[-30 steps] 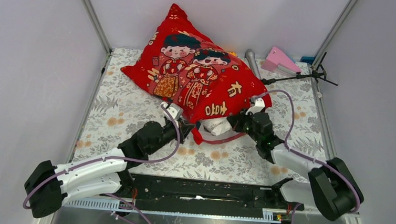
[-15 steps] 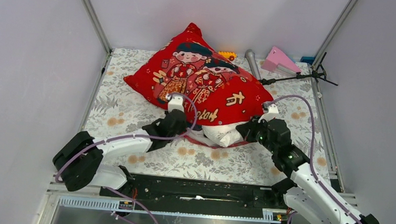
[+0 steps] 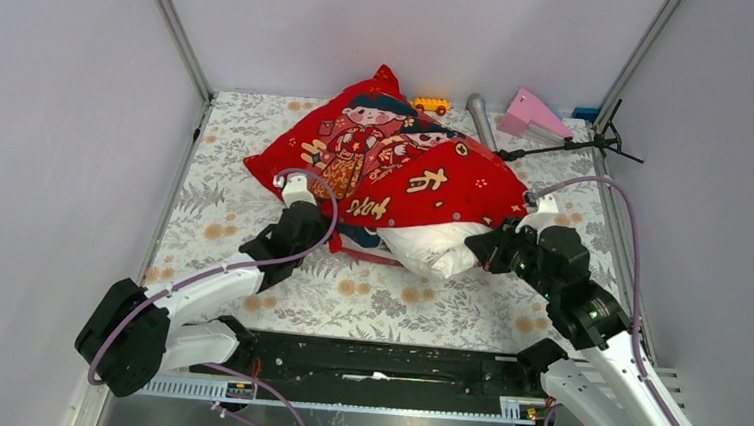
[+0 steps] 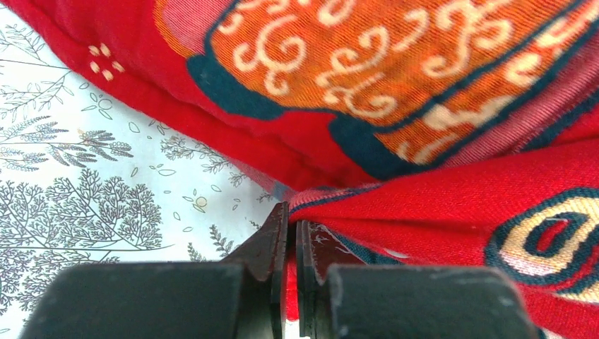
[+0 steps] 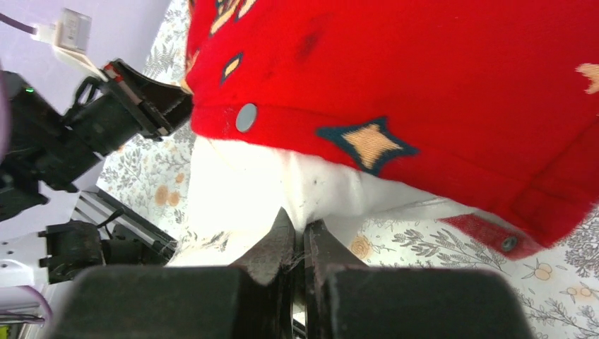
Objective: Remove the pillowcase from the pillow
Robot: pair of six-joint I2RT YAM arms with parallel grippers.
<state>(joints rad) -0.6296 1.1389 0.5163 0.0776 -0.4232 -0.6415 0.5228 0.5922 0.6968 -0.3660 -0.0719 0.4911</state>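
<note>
The pinched edge of the pillowcase (image 3: 396,164) hangs close above the table and would settle there, so my left gripper releases the pillowcase next.
The red pillowcase (image 3: 396,164) with two cartoon figures lies across the back middle of the table. The white pillow (image 3: 431,245) sticks out of its open near edge. My left gripper (image 3: 324,231) is shut on the pillowcase's edge; red fabric (image 4: 438,191) is pinched between its fingers (image 4: 272,240). My right gripper (image 3: 480,252) is shut on a corner of the white pillow (image 5: 240,183), just below the pillowcase's hem (image 5: 395,152) with its snap buttons. The left arm (image 5: 92,127) shows at the left in the right wrist view.
A grey floral cloth (image 3: 253,204) covers the table. At the back stand a small yellow toy (image 3: 429,104), a grey microphone-like tube (image 3: 480,118), a pink wedge (image 3: 532,114) and a black tripod-like stand (image 3: 568,144). Metal frame posts stand at both back corners.
My left gripper has pulled the pillowcase edge to the left and my right gripper has pulled the pillow to the right. More white pillow shows. The pillowcase has slumped lower and flatter.
</note>
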